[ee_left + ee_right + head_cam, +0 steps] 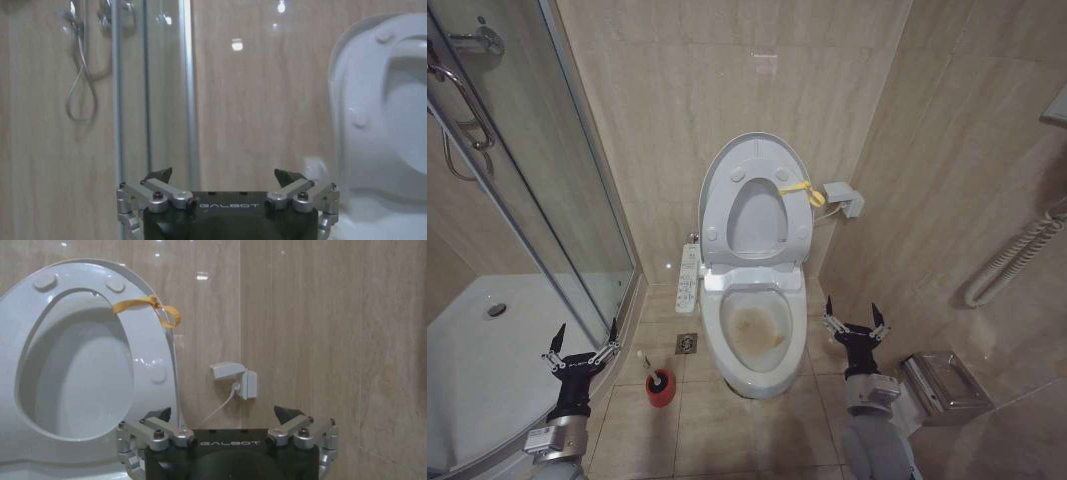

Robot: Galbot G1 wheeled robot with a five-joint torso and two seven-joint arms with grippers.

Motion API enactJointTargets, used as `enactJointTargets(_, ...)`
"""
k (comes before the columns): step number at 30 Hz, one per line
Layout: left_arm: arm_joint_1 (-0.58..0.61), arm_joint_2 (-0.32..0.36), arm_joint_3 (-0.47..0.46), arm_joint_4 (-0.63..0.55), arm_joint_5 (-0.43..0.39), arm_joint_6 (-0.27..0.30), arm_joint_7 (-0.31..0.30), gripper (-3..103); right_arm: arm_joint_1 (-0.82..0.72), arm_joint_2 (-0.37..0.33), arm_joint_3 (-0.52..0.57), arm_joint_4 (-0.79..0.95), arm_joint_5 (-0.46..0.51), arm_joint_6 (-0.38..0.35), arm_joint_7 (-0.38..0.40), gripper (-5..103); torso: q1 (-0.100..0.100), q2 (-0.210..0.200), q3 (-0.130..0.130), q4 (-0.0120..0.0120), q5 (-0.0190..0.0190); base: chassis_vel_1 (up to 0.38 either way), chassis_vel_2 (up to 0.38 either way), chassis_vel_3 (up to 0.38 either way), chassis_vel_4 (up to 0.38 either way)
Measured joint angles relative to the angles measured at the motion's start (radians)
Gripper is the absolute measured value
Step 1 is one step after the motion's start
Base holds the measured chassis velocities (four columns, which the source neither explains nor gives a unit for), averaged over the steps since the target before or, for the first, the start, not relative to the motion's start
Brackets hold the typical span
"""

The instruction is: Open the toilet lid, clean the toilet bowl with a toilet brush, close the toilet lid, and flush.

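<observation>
The red holder cup surrounds the brush head, so the robot's left gripper will next grab the toilet brush by its white handle (pixel 647 365), which sticks out above.
The toilet lid (pixel 755 218) stands raised against the wall, seen through the hole of the raised seat (pixel 714 205). A yellow strap (pixel 801 189) hangs on the seat's edge. Below lies the toilet bowl (pixel 757 335), open, with brownish stains inside. The toilet brush (pixel 644 360) stands in a red holder cup (pixel 660 388) on the floor left of the bowl. My left gripper (pixel 585 335) hovers open, left of the brush. On the bowl's right side my right gripper (pixel 853 315) is open and empty. The wrist views show the left gripper (pixel 223 175) and right gripper (pixel 223 415) with fingers spread, facing the wall and the seat (pixel 153 355).
A glass shower enclosure (pixel 547 200) with a white tray (pixel 477 350) fills the left. A control panel (pixel 687 280) hangs beside the bowl, above a floor drain (pixel 686 343). A wall box (pixel 844 198), a metal box (pixel 942 385) and a white hose (pixel 1017 260) line the right wall.
</observation>
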Motion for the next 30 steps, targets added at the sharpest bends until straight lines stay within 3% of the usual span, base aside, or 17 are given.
enactJointTargets(3,0.015,0.004,0.001,-0.061,0.002,0.024,-0.011,100,0.0,0.0,0.0,0.0,0.0,0.0,0.0,100,0.0,0.0,0.0,-0.0002,0.0029,0.0,0.0,0.0,0.0)
enactJointTargets(6,0.041,0.013,0.0,-0.168,0.005,0.086,-0.027,100,0.0,0.0,0.0,0.0,0.0,0.0,0.0,100,0.0,0.0,0.0,-0.0004,0.0015,0.0,0.0,0.0,0.0)
enactJointTargets(8,0.041,0.013,0.0,-0.168,0.005,0.086,-0.027,100,0.0,0.0,0.0,0.0,0.0,0.0,0.0,100,0.0,0.0,0.0,-0.0004,0.0015,0.0,0.0,0.0,0.0)
enactJointTargets(9,0.06,0.016,-0.003,-0.243,0.008,0.118,-0.031,100,0.0,0.0,0.0,0.0,0.0,0.0,0.0,100,0.0,0.0,0.0,-0.0002,0.0024,0.0,0.0,0.0,0.0)
enactJointTargets(13,0.086,0.017,-0.005,-0.308,0.015,0.132,-0.031,100,0.0,0.0,0.0,0.0,0.0,0.0,0.0,100,0.0,0.0,0.0,0.0,0.0025,0.0,0.0,0.0,0.0)
enactJointTargets(16,0.087,0.016,-0.008,-0.289,0.024,0.129,-0.034,100,0.0,0.0,0.0,0.0,0.0,0.0,0.0,100,0.0,0.0,0.0,-0.0002,0.002,0.0,0.0,0.0,0.0)
enactJointTargets(22,0.064,0.015,-0.01,-0.144,0.024,0.079,-0.048,100,0.0,0.0,0.0,0.0,0.0,0.0,0.0,100,0.0,0.0,0.0,-0.0001,0.0018,0.0,0.0,0.0,0.0)
enactJointTargets(25,0.033,0.016,-0.011,-0.026,-0.032,-0.019,-0.018,100,0.0,0.0,0.0,0.0,0.0,0.0,0.0,100,0.0,0.0,0.0,-0.0004,0.0017,0.0,0.0,0.0,0.0)
enactJointTargets(30,0.024,0.011,-0.008,0.046,-0.052,-0.089,0.009,100,0.0,0.0,0.0,0.0,0.0,0.0,0.0,100,0.0,0.0,0.0,-0.0002,0.0017,0.0,0.0,0.0,0.0)
